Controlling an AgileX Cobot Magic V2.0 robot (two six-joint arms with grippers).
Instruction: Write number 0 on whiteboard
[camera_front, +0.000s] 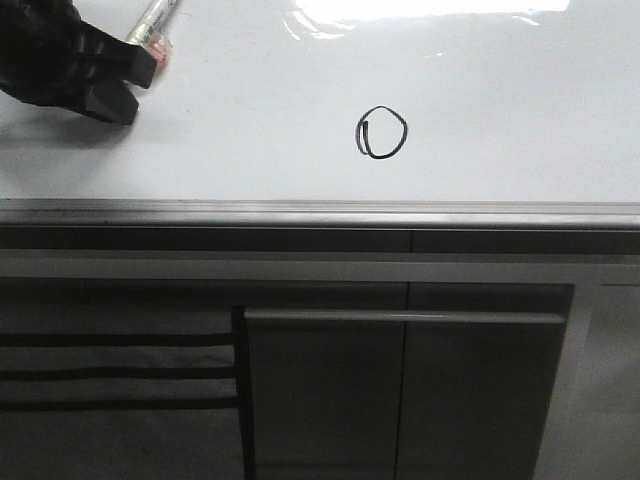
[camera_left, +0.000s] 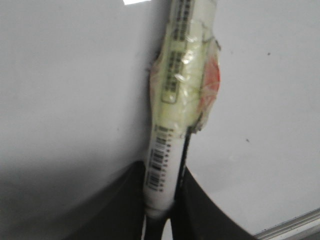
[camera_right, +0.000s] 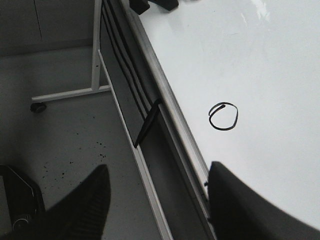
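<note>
The white marker lies low along the whiteboard between my left gripper's fingers and would rest there, so it is time to let go now.
The number 0 is a small black loop drawn on the glossy whiteboard. It also shows in the right wrist view. My left gripper is at the board's far left, well to the left of the loop, and is shut on a white marker wrapped in tape. In the left wrist view the marker runs up from between the fingers. My right gripper is open and empty, hanging over the board's near edge, not seen in the front view.
The whiteboard's grey metal frame edge runs across the front. Below it are grey cabinet panels and dark slats. A white wheeled stand is on the speckled floor beside the board.
</note>
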